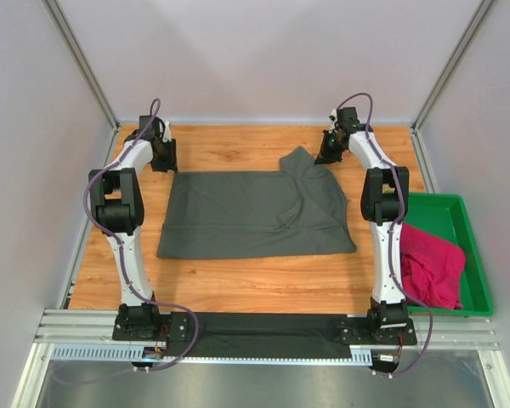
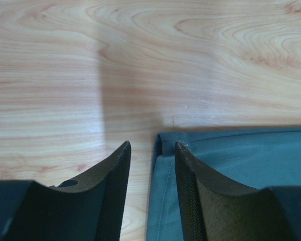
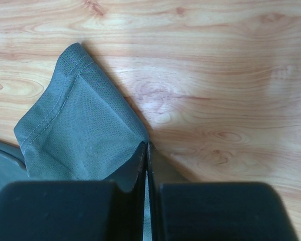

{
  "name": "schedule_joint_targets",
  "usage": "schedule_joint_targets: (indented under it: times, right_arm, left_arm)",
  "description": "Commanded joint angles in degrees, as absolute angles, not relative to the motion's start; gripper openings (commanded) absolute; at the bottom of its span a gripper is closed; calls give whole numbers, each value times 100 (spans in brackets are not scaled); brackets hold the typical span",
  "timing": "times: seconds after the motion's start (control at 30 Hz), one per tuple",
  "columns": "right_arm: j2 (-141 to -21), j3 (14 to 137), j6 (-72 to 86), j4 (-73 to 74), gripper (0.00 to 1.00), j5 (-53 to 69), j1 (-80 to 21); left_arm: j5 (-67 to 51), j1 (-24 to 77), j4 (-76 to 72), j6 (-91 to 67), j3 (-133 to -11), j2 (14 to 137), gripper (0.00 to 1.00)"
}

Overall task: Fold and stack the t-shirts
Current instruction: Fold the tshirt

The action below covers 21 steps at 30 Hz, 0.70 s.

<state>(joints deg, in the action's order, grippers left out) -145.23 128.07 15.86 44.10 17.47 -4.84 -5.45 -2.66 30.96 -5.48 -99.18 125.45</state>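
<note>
I should next have my left gripper grab the grey t-shirt [image 1: 246, 212] by its far hemmed corner [image 1: 178, 174], opposite my right gripper, to fold its far edge over evenly.
The dark charcoal grey t-shirt [image 1: 246, 212] lies spread flat on the wooden table, with its far right part bunched and lifted. My left gripper [image 1: 165, 160] is at the shirt's far left corner. In the left wrist view it [image 2: 152, 145] is open, and the hemmed corner of the shirt [image 2: 251, 155] lies between the jaws next to the right finger. My right gripper [image 1: 327, 153] is shut on a plain folded edge of the grey shirt [image 3: 75, 125], away from the hem, seen in the right wrist view [image 3: 146, 144]. The magenta-pink t-shirt [image 1: 429, 263] lies crumpled in the green tray.
The green plastic tray [image 1: 459, 208] stands off the table's right edge beside the right arm. White walls and metal frame posts enclose the table at the back and sides. A dark cloth strip lies along the near rail between the arm bases.
</note>
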Motion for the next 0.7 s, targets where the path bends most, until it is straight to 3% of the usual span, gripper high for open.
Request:
schedule_joint_targets:
  times: [0.0,0.67]
  right_arm:
    - [-14599,12700,1644,4623,0,1635,-527]
    - [-14493,12524,1696,4562,0,1749,-563]
  left_arm:
    - [-747,-290,3085,-422,-10098,12331,48]
    - [-1248,-308,3191,-563,-10107,12603,46]
